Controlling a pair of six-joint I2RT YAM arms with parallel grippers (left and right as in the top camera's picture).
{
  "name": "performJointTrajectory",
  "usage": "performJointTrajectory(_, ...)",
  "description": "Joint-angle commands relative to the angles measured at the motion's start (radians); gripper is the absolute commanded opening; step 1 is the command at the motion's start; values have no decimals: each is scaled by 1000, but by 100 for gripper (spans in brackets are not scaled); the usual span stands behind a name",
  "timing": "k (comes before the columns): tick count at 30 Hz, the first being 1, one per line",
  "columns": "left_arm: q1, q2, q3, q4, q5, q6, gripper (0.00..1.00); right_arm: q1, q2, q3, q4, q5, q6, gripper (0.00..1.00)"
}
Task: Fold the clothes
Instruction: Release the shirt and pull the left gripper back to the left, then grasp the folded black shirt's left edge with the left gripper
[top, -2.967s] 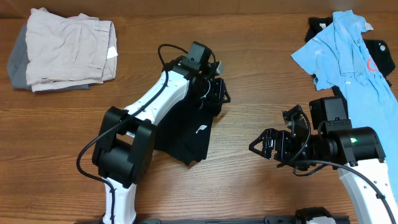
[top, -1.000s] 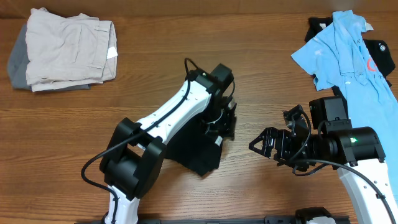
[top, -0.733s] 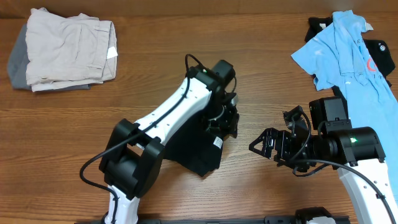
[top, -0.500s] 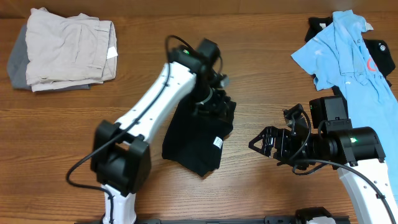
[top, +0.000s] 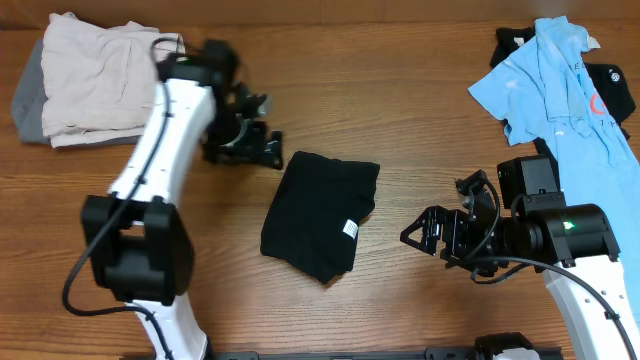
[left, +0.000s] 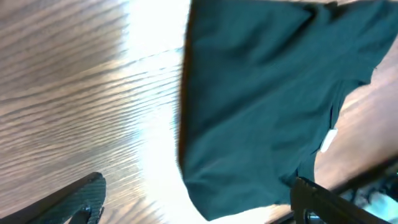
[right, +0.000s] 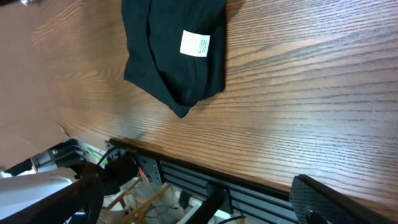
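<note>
My left gripper should next grab the folded black shirt's long side edge facing it, layers together, to put the shirt on the beige garment.
A black shirt (top: 318, 212) lies folded into a compact block at the table's middle, its white neck label (top: 349, 229) facing up; it is also in the left wrist view (left: 267, 93) and the right wrist view (right: 174, 50). My left gripper (top: 260, 133) hangs open just left of the shirt's far corner, holding nothing; its fingers frame bare wood (left: 199, 211) and part of the shirt. My right gripper (top: 424, 232) stands open to the right of the shirt, apart from it, empty (right: 199, 208). A light blue polo (top: 560, 95) lies spread out at the far right.
A folded beige garment (top: 105, 85) rests on a grey one (top: 25, 100) at the back left. Black fabric (top: 612, 88) shows under the polo. The table's front edge (right: 205, 163) runs close below the shirt, with cables and a frame beneath.
My left gripper opened, let go of the black shirt and swung away to the back left. The shirt stays folded where it was set down. The right arm has not moved.
</note>
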Motion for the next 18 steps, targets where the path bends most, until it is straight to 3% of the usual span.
performJointTrajectory(1, 70, -16, -89, 19, 227, 213, 99, 5, -2, 0, -2, -2, -15, 100)
performJointTrajectory(5, 151, -16, -212, 71, 386, 313, 100, 5, -2, 0, 5, -2, -15, 100)
performJointTrajectory(14, 180, -16, -498, 308, 498, 312, 100, 5, -2, 0, 14, -2, -14, 100)
performJointTrajectory(18, 180, -16, -567, 412, 496, 237, 100, 5, -2, 0, 8, -3, -14, 100)
